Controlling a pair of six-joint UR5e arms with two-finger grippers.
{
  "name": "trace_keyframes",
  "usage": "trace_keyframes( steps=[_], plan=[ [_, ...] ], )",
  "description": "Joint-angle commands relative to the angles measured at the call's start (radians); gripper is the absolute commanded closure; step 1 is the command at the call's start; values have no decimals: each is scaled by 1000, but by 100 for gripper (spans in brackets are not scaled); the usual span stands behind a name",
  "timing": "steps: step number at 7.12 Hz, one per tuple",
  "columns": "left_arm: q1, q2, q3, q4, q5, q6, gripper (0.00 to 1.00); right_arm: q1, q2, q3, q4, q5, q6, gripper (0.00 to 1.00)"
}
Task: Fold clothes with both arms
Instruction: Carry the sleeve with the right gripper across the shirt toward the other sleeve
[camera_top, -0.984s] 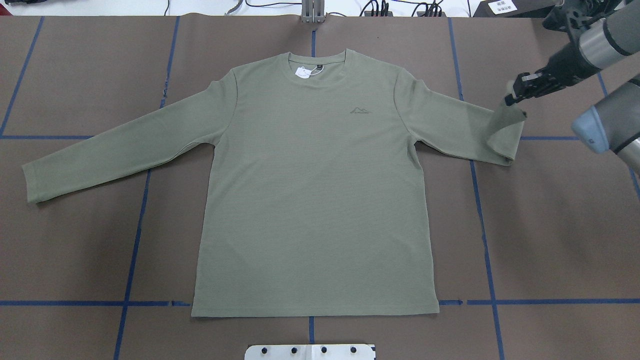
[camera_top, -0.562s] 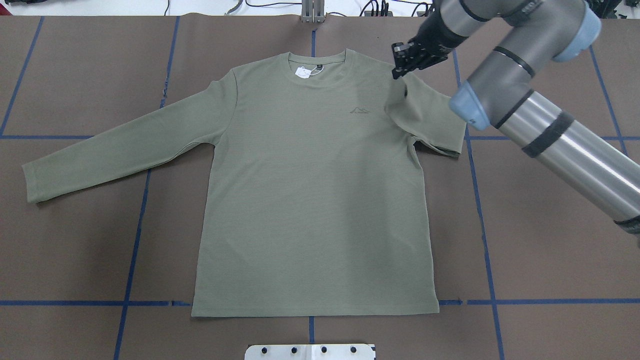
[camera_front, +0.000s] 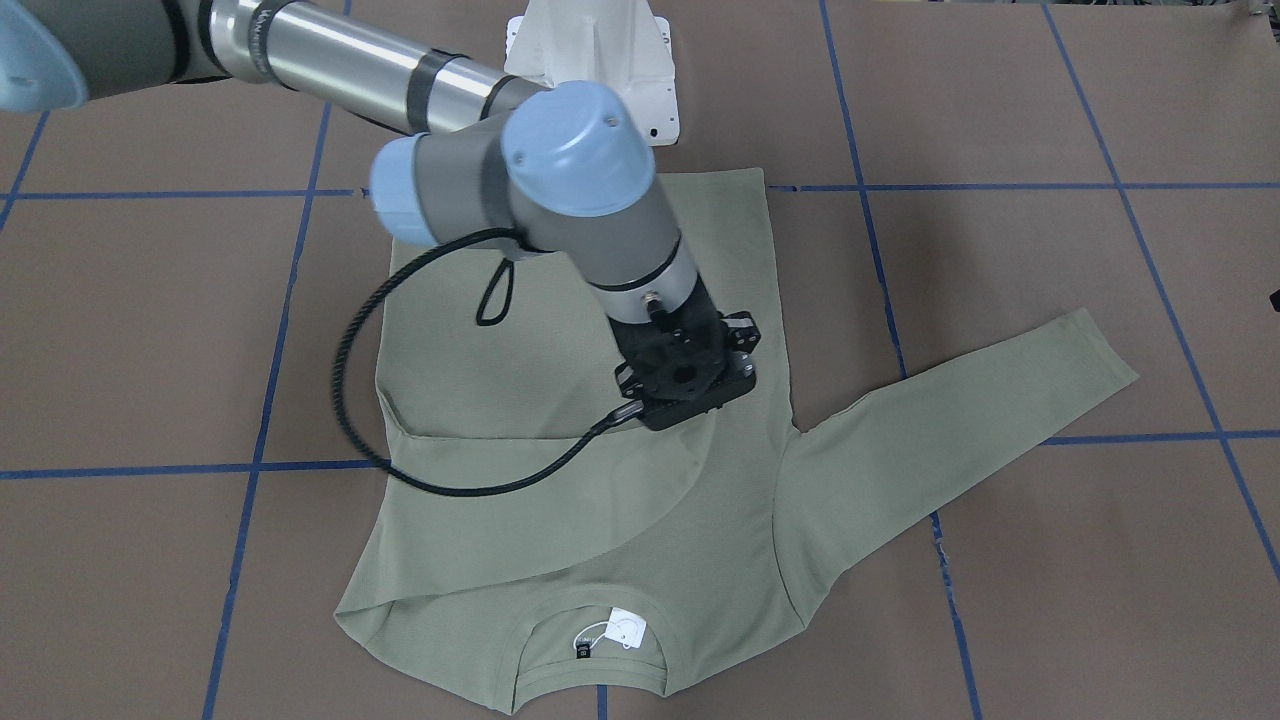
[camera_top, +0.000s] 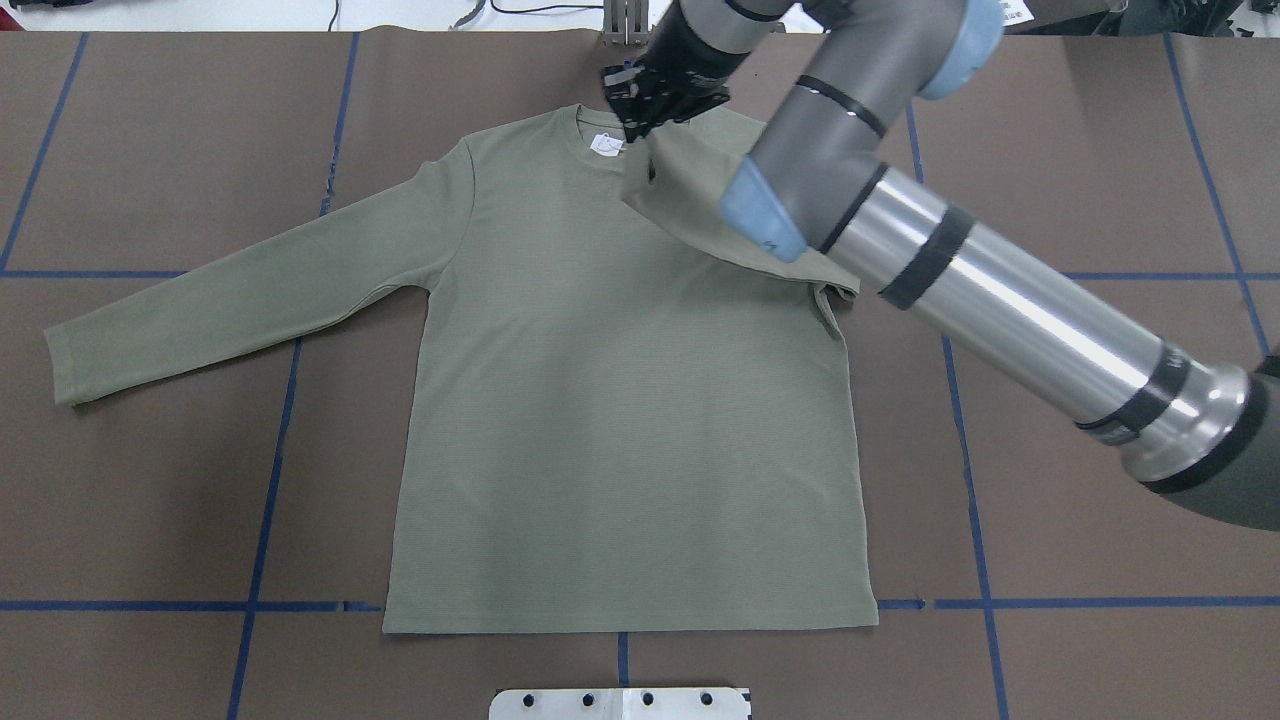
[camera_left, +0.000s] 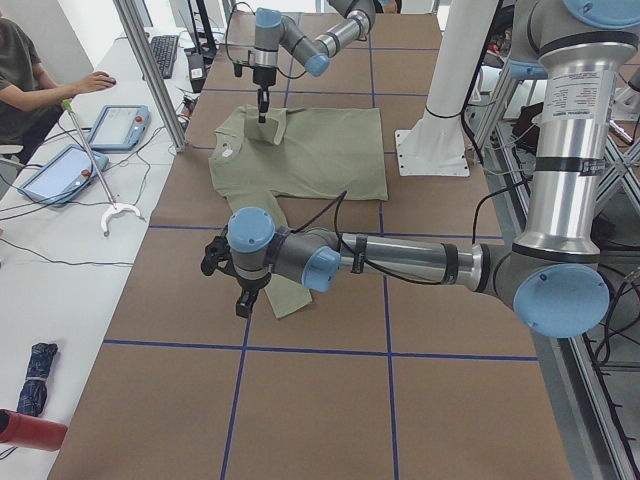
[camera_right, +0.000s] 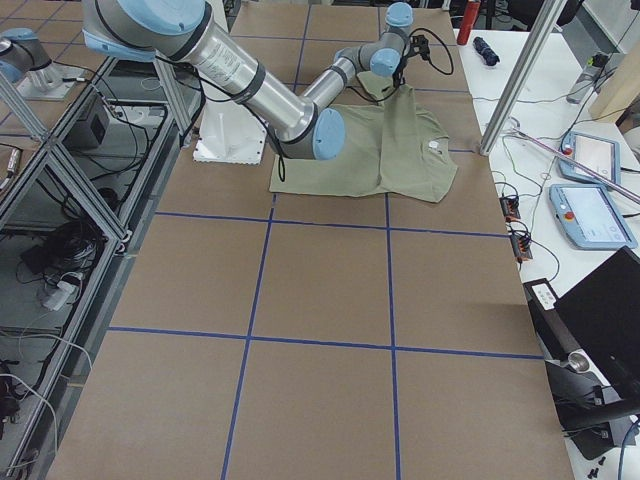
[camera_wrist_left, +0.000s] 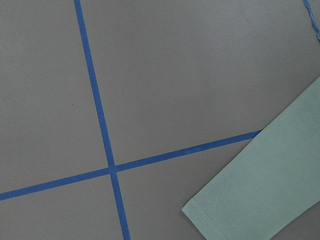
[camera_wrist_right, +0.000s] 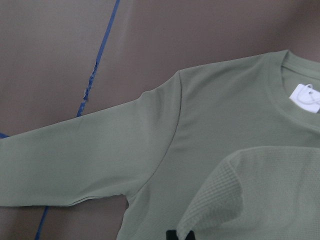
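The cuff (camera_wrist_right: 216, 199) bends up short of the other sleeve's armpit (camera_wrist_right: 129, 201), so my right gripper should keep holding the cuff and move about 6 cm across toward that armpit and about 3 cm down before it lets go.
The sage-green shirt (camera_top: 620, 420) lies flat, front up, collar at the far side. My right gripper (camera_top: 640, 128) is shut on the cuff of the shirt's left sleeve (camera_top: 700, 205) and holds it just above the collar, beside the white hang tag (camera_top: 606, 145). That sleeve is drawn across the chest and hides the logo. The other sleeve (camera_top: 240, 290) lies stretched out flat. My left gripper (camera_left: 243, 300) shows in the exterior left view, out beyond that sleeve's cuff (camera_wrist_left: 260, 195); it is open.
Blue tape lines (camera_top: 270, 470) grid the brown table cover. The white base plate (camera_top: 620, 703) sits at the near edge and a metal post (camera_top: 625, 25) at the far edge. My right arm's long forearm (camera_top: 1000, 300) spans the table's right side.
My right gripper has carried the sleeve cuff leftward from the table's right side, past the shoulder, to the collar. The sleeve now lies folded over the chest.
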Motion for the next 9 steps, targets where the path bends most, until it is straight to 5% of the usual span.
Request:
trace_keyframes(
  steps=[1, 4, 5, 6, 7, 9],
  plan=[
    [-2, 4, -10, 1, -1, 0, 0, -71, 29, -92, 22, -97, 5, 100],
    [0, 0, -13, 1, 0, 0, 0, -85, 43, -168, 96, -113, 7, 95],
    [0, -6, -12, 3, 2, 0, 0, -98, 88, -171, 96, -133, 16, 23],
    [0, -8, -10, 3, 2, 0, 0, -126, 119, -178, 96, -200, 54, 1],
    [0, -5, -12, 3, 0, 1, 0, -157, 121, -179, 107, -278, 80, 1],
    [0, -5, -6, 1, 2, 3, 0, -151, 119, -179, 102, -282, 111, 1]
  ],
)
